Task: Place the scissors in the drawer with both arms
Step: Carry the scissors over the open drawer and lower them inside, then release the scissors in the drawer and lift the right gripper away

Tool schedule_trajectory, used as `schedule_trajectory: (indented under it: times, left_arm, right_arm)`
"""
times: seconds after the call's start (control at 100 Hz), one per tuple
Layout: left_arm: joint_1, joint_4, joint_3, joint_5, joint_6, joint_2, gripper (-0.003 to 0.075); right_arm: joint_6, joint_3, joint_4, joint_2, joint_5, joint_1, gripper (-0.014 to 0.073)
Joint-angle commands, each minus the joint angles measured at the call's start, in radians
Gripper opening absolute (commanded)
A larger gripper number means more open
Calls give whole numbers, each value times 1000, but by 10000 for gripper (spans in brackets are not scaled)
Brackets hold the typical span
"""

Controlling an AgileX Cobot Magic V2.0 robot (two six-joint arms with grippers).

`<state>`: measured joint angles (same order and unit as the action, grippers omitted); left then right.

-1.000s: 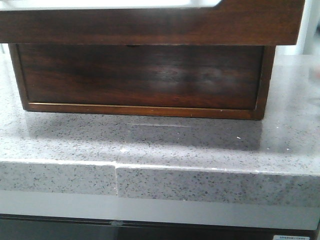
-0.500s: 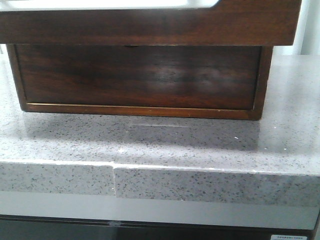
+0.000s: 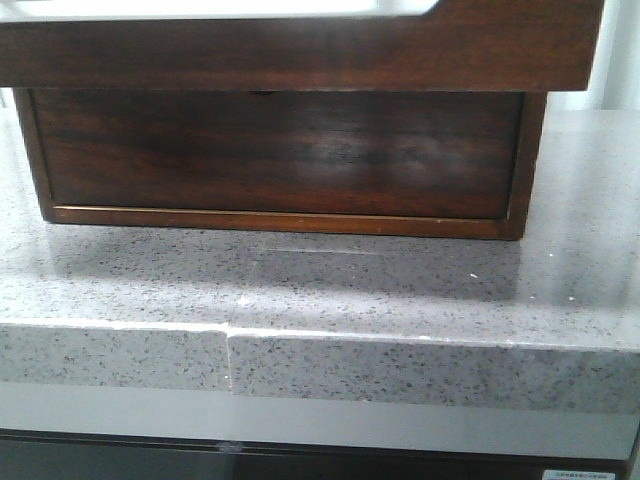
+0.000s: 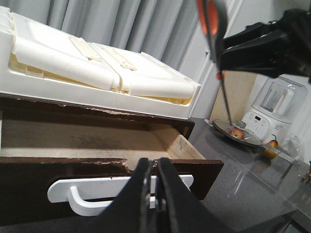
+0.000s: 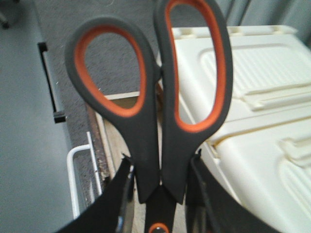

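Note:
I should lower the scissors (image 5: 148,111) into the open drawer with my right gripper before I let go of them, because they are hanging above the drawer.
The scissors (image 5: 148,111), with grey handles and orange-lined loops, fill the right wrist view. My right gripper (image 5: 160,194) is shut on them just below the loops. In the left wrist view the scissors (image 4: 209,22) hang blade-down from that gripper (image 4: 257,46), above and beyond the far corner of the drawer (image 4: 87,138). The drawer is pulled open and looks empty. My left gripper (image 4: 154,167) is shut in the air, well back from its dark front and the white handle (image 4: 82,191). The front view shows only a closed dark wood panel (image 3: 280,150), no gripper.
A white plastic tray (image 4: 97,68) lies on top of the wooden box (image 3: 300,50). Beyond the box on the grey counter (image 3: 320,290) stand a plate with fruit (image 4: 238,132) and a white appliance (image 4: 265,119). The counter's front edge (image 3: 320,365) is near the camera.
In the front view the wooden box has shifted very slightly to the left, then stayed still. No gripper shows in that view.

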<state>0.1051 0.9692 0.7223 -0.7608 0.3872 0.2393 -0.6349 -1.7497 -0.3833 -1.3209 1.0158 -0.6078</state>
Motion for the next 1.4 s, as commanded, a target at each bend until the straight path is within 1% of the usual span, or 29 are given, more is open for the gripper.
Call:
schedule_trajectory:
  times: [0.0,0.14,0.28,0.47,0.65,0.73,0.77,0.82,0.85,0.88,0.9,0.91,0.93,0.95,0.97,1.03,1.07,1.12,1.18,1.26,1.27,1.28,1.3,1.31,1.34,1.39]
  left_arm:
    - [2,55,29,46,4,15,-20]
    - [2,57,29,42,4,15,-20]
    - [2,57,29,42,4,15,-20]
    - [2,57,29,42,4,15,-20]
    - [2,57,29,42,4,15,-20]
    - [2,57,29,42,4,15,-20]
    - [2,57,29,42,4,15,-20]
    - [2,55,29,42,4,15,-20]
    - [2,55,29,42,4,15,-20]
    - [2,55,29,42,4,15,-20]
    - [2,55,29,42,4,15,-20]
    - [2,55,29,42,4,15,-20]
    - [2,55,29,42,4,15,-20]
    - [2,55,29,42,4,15,-20]
    - [2,55,29,41,4,15,-20]
    - [2,43,29,35,5,15,-20]
    - [2,34,29,28,5,15,-20]
    - [2,19,29,14,5,15,-20]
    - [2,2,29,-9,5,15,-20]
    - [7,-24,29,-32,5,15,-20]
    - [9,-29,29,-35,5,15,-20]
    - [8,-32,29,-38,5,15,-20]
    - [14,-40,29,-41,8,15,-20]
    - [16,-45,29,-42,7,15,-20]
    - [21,-62,29,-49,7,15,-20]
    - [29,-86,29,-61,7,17,-20]
  right_arm:
    - [-50,-25,10,-28,-61,-44,-67]
    - [-50,-25,98,-102,-47,-68,-67]
    - [-50,-25,143,-160,-12,-68,-67]
    - [-50,-25,179,-220,1,-68,-67]
    - [-50,-25,180,-249,-3,-68,-67]
    - [-50,-25,181,-254,-9,-68,-52]
    - [-50,-25,181,-255,-12,-68,-25]
    - [-50,-25,181,-258,-16,-68,52]
    - [-48,-25,181,-258,-18,-68,121]
    - [-42,-25,181,-258,-21,-68,169]
    - [-32,-25,181,-258,-26,-68,235]
    - [-30,-25,181,-258,-26,-68,235]
    - [-24,-25,181,-258,-34,-68,301]
    - [-20,-25,181,-258,-39,-68,332]
    - [-19,-25,181,-258,-48,-68,386]
    - [-18,-27,181,-253,-58,-68,465]
    - [-17,-27,181,-245,-62,-68,483]
    - [-17,-27,178,-234,-62,-68,470]
    - [-10,-27,159,-215,-55,-68,419]
    - [10,-27,102,-180,-24,-68,265]
    - [10,-27,91,-169,-9,-68,211]
    - [10,-27,86,-169,-9,-68,211]
    - [10,-27,71,-154,12,-68,136]
    - [10,-27,66,-150,18,-68,118]
    - [19,-27,39,-130,47,-68,29]
    - [31,-23,13,-99,91,-68,-69]
